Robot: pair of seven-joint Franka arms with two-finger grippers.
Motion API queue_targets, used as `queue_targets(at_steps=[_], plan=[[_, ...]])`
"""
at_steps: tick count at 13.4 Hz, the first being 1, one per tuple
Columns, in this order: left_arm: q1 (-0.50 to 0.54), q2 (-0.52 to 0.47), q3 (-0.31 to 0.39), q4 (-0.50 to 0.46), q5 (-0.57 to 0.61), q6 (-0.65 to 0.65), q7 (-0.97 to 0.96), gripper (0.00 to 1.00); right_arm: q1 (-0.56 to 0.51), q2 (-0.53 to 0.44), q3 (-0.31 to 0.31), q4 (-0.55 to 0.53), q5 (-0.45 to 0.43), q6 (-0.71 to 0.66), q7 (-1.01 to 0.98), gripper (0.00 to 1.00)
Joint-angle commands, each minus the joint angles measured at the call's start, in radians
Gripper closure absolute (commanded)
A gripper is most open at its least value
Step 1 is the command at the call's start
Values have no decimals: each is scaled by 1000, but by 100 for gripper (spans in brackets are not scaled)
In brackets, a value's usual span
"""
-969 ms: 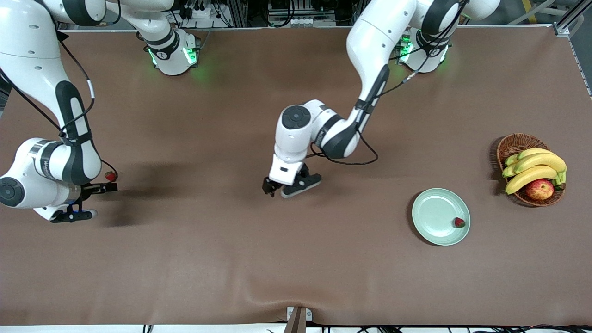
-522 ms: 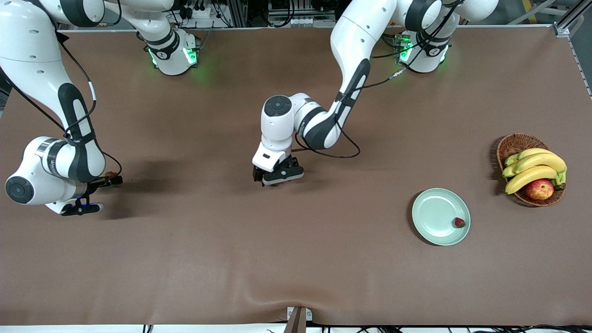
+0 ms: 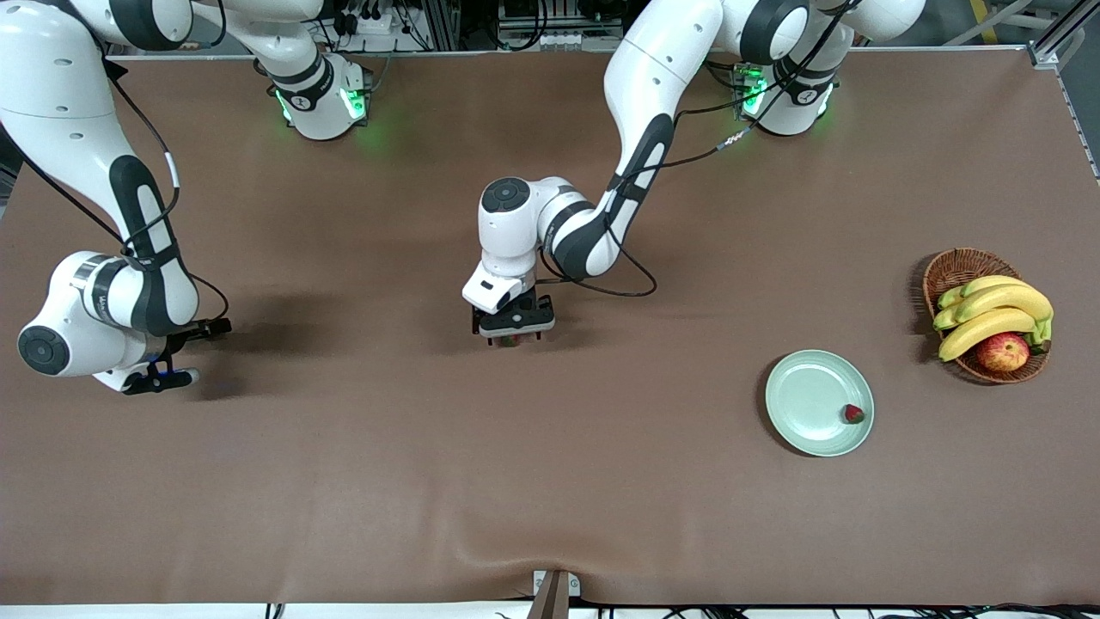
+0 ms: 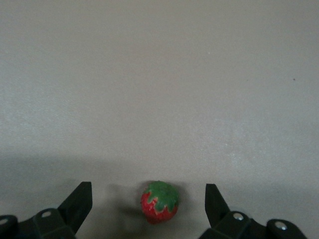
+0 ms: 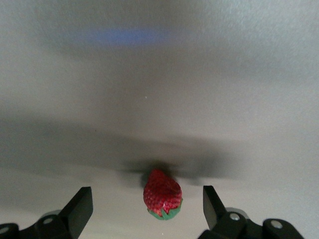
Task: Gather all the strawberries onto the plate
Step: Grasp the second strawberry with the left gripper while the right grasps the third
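Observation:
My right gripper should close: its low fingers would hold the strawberry between them.
One strawberry (image 3: 852, 413) lies in the pale green plate (image 3: 803, 400), near its rim. My left gripper (image 3: 511, 334) is low over the table's middle, open, with a second strawberry (image 4: 159, 203) lying on the cloth between its fingers (image 4: 79, 199), apart from both. In the front view this berry (image 3: 510, 341) just peeks out under the gripper. My right gripper (image 3: 193, 352) is low at the right arm's end of the table, open. A third strawberry (image 5: 162, 198) lies between its fingers (image 5: 82, 201), untouched, and is hidden in the front view.
A brown wicker basket (image 3: 954, 266) with bananas (image 3: 993, 314) and a red-yellow apple (image 3: 1003, 351) stands beside the plate at the left arm's end. The brown cloth has a ridge near the front edge (image 3: 481, 542).
My left gripper has swung toward the right arm's end and come down around its strawberry. My right gripper has shifted over its strawberry, which no longer shows in the front view.

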Motion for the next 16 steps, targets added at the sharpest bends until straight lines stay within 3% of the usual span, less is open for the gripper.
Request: queue_targets(at_steps=[1,5,6,7,8,9,10,16], plan=[[-23,38,31,33,22,17,-7,0,-22,-15,14,-19,-21,-17,-29,24],[-35,49,52,35,22,26,-10,0,-28,-17,14,-16,-23,-15,-66,67],[-35,49,52,35,22,27,-15,23,-28,-17,14,-13,-23,-14,-66,74],[-35,49,52,35,21,27,-23,65,-28,-17,14,-13,-23,-12,-66,83],[-35,49,52,35,22,27,-24,94,-28,-17,14,-11,-23,-12,-66,89],[-35,48,51,33,21,26,-27,100,-28,-20,14,-10,-23,-12,-66,95],[-35,45,48,33,21,26,-39,100,-28,-23,14,-5,-21,-17,-63,99],[-29,-23,45,10,8,-2,-135,100,10,-34,27,198,19,-136,-49,100]])
